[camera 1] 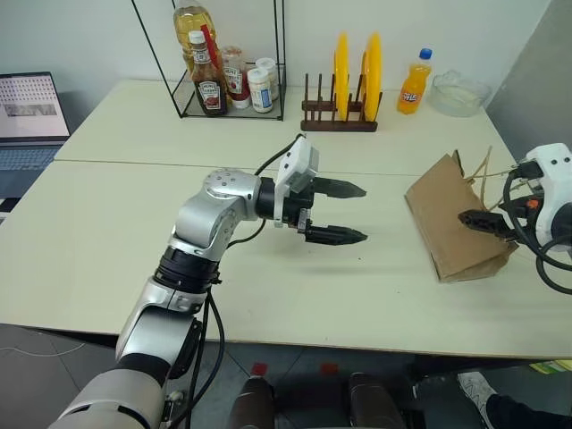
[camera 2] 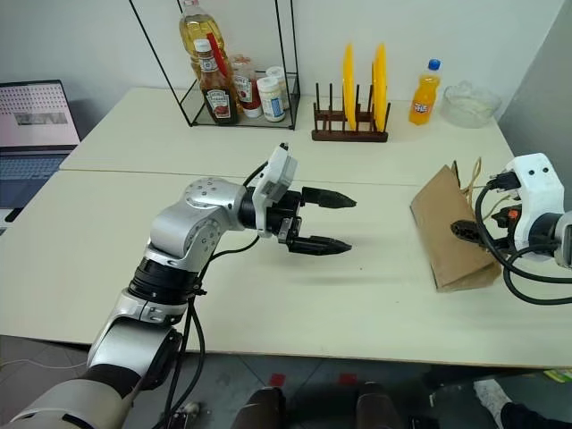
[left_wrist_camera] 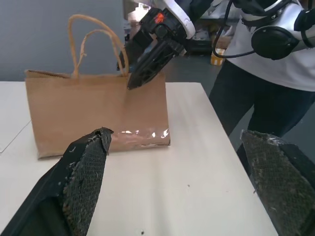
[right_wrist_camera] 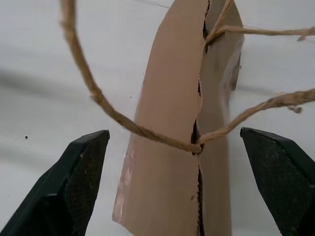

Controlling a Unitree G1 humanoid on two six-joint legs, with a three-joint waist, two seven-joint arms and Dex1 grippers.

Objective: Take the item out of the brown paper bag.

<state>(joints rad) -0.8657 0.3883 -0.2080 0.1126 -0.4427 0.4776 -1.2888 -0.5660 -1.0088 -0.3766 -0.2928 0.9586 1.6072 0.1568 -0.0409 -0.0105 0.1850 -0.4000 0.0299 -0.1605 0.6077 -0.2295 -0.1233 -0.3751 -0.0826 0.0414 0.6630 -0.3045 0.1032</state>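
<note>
My right gripper's fingers reach down to the cord handle's bend [right_wrist_camera: 197, 147] on either side of the bag's rim, so it is time to close on the cord handle.
The brown paper bag [camera 1: 444, 223] stands on the table at the right, its cord handles [camera 1: 483, 170] up and its mouth nearly closed. The item is hidden. My right gripper [camera 1: 487, 222] hangs open at the bag's top edge, on its right side. In the right wrist view the bag's rim [right_wrist_camera: 167, 147] and both handle loops lie between the wide-spread fingers [right_wrist_camera: 81, 177], which grip nothing. My left gripper [camera 1: 363, 213] is open and empty over the middle of the table, pointing at the bag [left_wrist_camera: 98, 113] from a good distance away.
At the back stand a wooden rack with yellow plates [camera 1: 344, 89], a wire rack of sauce bottles [camera 1: 223, 80], an orange drink bottle [camera 1: 414, 82] and a glass bowl [camera 1: 458, 94]. A laptop [camera 1: 31, 116] sits far left. A person [left_wrist_camera: 266, 93] stands past the table's front edge, at the right.
</note>
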